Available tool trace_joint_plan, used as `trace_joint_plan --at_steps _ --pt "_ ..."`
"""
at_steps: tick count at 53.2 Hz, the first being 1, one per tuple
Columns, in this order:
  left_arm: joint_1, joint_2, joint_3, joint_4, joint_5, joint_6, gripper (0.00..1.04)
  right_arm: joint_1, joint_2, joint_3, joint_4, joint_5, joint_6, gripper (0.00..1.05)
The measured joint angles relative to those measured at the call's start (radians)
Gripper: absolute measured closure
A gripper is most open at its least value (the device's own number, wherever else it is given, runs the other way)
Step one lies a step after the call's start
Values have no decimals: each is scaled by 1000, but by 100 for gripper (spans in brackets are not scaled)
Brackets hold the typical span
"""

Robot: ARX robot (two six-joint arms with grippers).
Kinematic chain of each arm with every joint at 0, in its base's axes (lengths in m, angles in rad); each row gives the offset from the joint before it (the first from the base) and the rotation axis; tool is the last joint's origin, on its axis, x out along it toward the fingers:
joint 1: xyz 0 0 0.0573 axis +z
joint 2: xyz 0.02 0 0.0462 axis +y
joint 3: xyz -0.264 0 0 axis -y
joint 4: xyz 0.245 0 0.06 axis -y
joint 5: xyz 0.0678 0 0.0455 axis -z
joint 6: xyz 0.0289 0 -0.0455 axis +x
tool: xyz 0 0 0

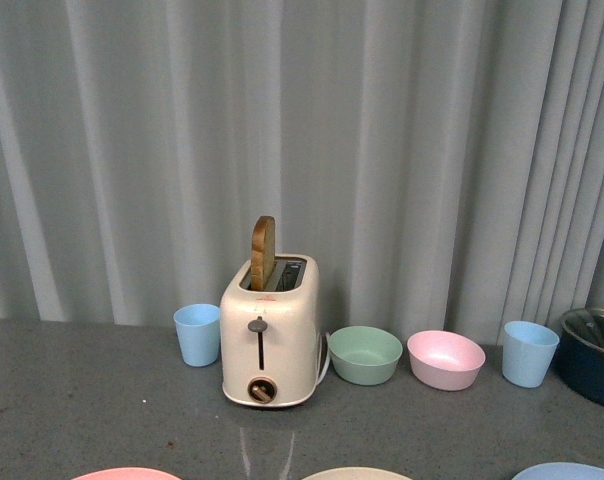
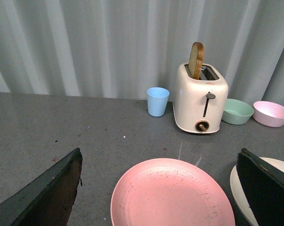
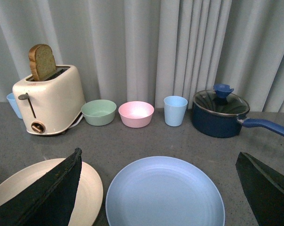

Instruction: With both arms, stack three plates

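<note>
The pink plate needs to be stacked onto the cream-beige plate (image 2: 240, 188), so my left gripper should pick up the pink plate by its rim (image 2: 114, 193) next.
Three plates lie flat in a row on the grey table, their far rims just showing at the bottom of the front view: pink (image 1: 127, 473), cream-beige (image 1: 357, 473), light blue (image 1: 570, 470). My left gripper (image 2: 161, 188) is open and empty, its fingers (image 2: 48, 193) spread either side of the pink plate (image 2: 172, 197); the cream-beige plate (image 2: 240, 188) lies beside it, partly behind a finger. My right gripper (image 3: 161, 188) is open and empty, spread over the light blue plate (image 3: 165, 193), with the cream-beige plate (image 3: 88, 193) next to it. Neither arm shows in the front view.
A cream toaster (image 1: 270, 335) with a slice of bread stands behind the plates. Along the back are a blue cup (image 1: 197, 334), green bowl (image 1: 365, 354), pink bowl (image 1: 445, 359), second blue cup (image 1: 529, 353) and a dark blue lidded pot (image 3: 220, 113) with a long handle. A grey curtain hangs behind.
</note>
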Motion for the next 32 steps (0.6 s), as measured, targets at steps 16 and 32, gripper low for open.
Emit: trace_joint_plan --at_steps 16,32 --pt "0 0 0 0 0 0 7 0 0 0 0 0 0 7" --pt "0 0 0 0 0 0 7 0 0 0 0 0 0 7"
